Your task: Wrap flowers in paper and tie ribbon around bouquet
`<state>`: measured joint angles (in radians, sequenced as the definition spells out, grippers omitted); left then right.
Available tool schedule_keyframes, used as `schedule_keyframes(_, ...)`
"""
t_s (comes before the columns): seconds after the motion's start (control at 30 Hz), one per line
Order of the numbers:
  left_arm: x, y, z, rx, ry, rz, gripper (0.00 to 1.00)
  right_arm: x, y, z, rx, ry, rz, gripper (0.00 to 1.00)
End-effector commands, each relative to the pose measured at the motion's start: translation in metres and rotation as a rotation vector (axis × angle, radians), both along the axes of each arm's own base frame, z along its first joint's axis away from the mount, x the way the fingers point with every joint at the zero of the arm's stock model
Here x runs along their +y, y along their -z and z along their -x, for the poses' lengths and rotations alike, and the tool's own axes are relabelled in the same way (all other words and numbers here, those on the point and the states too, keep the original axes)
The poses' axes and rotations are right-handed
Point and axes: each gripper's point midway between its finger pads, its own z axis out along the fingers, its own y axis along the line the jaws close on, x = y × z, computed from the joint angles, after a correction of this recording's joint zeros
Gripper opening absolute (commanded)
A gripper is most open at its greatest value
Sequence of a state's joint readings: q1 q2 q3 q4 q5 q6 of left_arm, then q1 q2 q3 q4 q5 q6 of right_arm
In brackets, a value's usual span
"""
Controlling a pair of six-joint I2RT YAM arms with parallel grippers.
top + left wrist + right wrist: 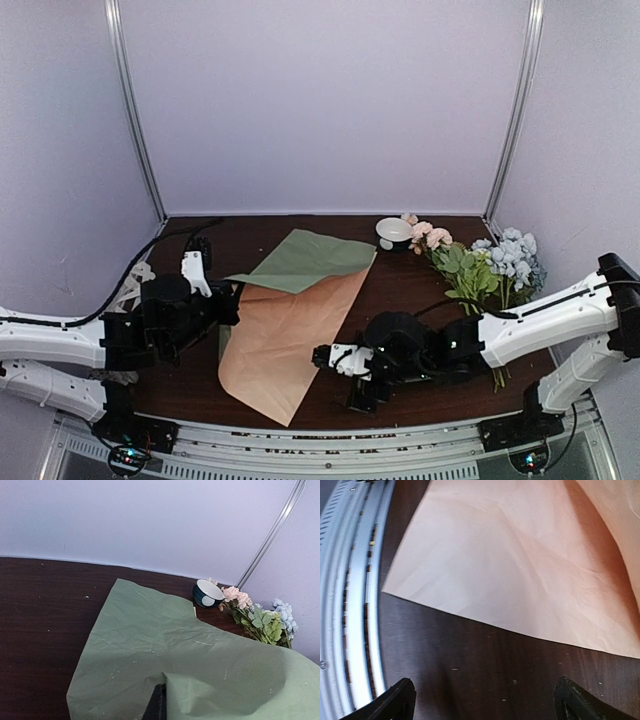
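The paper's tan middle stays free to take the flowers (485, 265) if I grab the paper by its long edge (333, 335), so my right gripper will do that next.
The paper (290, 335) lies on the dark table, tan face up, with its far part turned over to show sage green (305, 258). My left gripper (228, 305) is shut on the paper's left edge. In the left wrist view the green face (190, 655) fills the lower middle and right of the frame and puckers where the closed jaws (161, 700) pinch it. My right gripper (322, 357) stands open just off the paper's near right edge. Its fingertips (402, 700) frame bare table, with the tan sheet (520, 565) ahead of them. The flowers (485, 265) lie at the back right. A cream strip, perhaps the ribbon (133, 285), shows behind the left arm.
A small dark bowl with a white inside (393, 233) stands at the back beside the flowers and also shows in the left wrist view as the bowl (206, 593). A metal rail (350, 605) runs along the table's near edge. White walls close in the back and sides.
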<state>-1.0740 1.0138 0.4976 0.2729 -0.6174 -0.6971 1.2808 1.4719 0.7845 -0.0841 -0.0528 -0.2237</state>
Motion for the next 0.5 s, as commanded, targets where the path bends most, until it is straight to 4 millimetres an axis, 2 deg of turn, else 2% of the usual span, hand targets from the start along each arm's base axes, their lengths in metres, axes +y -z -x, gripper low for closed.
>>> schedule_keyframes(0.0, 0.006, -0.019, 0.000, -0.015, -0.024, 0.091, 0.00, 0.001, -0.047, -0.068, -0.155, 0.219, -0.125, 0.99)
schedule_keyframes(0.1, 0.012, -0.015, 0.002, -0.020, -0.028, 0.061, 0.00, -0.016, -0.074, -0.085, -0.160, 0.283, -0.277, 1.00)
schedule_keyframes(0.2, 0.012, -0.012, 0.005, -0.027, -0.005, 0.035, 0.00, -0.036, -0.108, -0.113, -0.227, 0.346, -0.396, 1.00)
schedule_keyframes(0.27, 0.010, -0.013, 0.007, -0.033, 0.018, 0.026, 0.00, -0.042, -0.124, -0.132, -0.275, 0.339, -0.447, 1.00)
schedule_keyframes(0.33, 0.009, -0.014, 0.009, -0.040, 0.034, 0.021, 0.00, -0.041, -0.127, -0.151, -0.341, 0.313, -0.445, 1.00)
schedule_keyframes(0.47, 0.004, -0.025, 0.013, -0.061, 0.086, -0.008, 0.00, -0.030, -0.111, -0.178, -0.415, 0.188, -0.311, 1.00)
